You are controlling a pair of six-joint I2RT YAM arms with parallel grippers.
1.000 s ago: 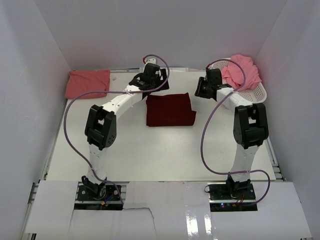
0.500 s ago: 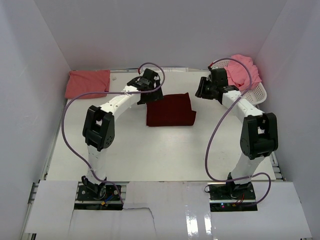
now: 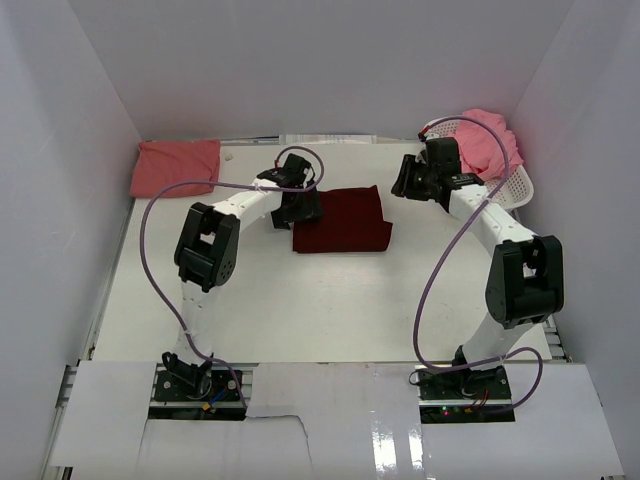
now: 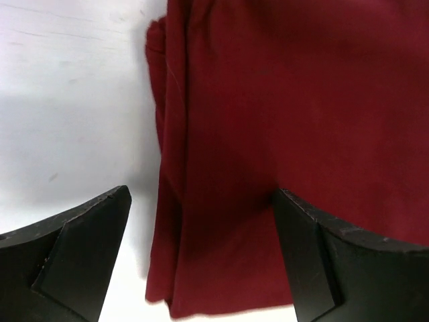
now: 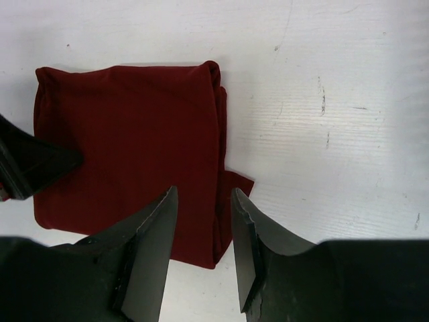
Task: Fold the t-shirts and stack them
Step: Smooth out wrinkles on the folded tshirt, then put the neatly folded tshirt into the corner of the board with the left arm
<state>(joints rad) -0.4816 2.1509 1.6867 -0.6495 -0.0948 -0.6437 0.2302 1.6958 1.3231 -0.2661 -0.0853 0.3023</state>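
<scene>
I need to stack the maroon t-shirt still folded, so I will next use my left gripper to pinch its layers together at its edge facing the salmon t-shirt (image 3: 175,167).
A dark maroon t-shirt (image 3: 342,220) lies folded in a rectangle at the table's middle. My left gripper (image 3: 300,207) is at its left edge, open wide; in the left wrist view its gripper (image 4: 201,258) straddles the maroon cloth (image 4: 281,121), one finger over bare table and the other over cloth. My right gripper (image 3: 410,178) hovers behind the shirt's right corner. In the right wrist view that gripper (image 5: 204,228) stands partly open with nothing between its fingers, above the maroon shirt (image 5: 127,147). A salmon t-shirt (image 3: 175,167) lies folded at the back left. A lighter pink t-shirt (image 3: 485,145) is heaped in the basket.
A white perforated basket (image 3: 515,185) stands at the back right against the wall. White walls close in the table on three sides. Purple cables loop from both arms. The left gripper's dark finger (image 5: 27,164) shows at the right wrist view's left edge.
My left gripper has come nearer, from behind the maroon shirt's back-left corner down to its left edge. The right arm's elbow swung to the right; its gripper barely shifted.
</scene>
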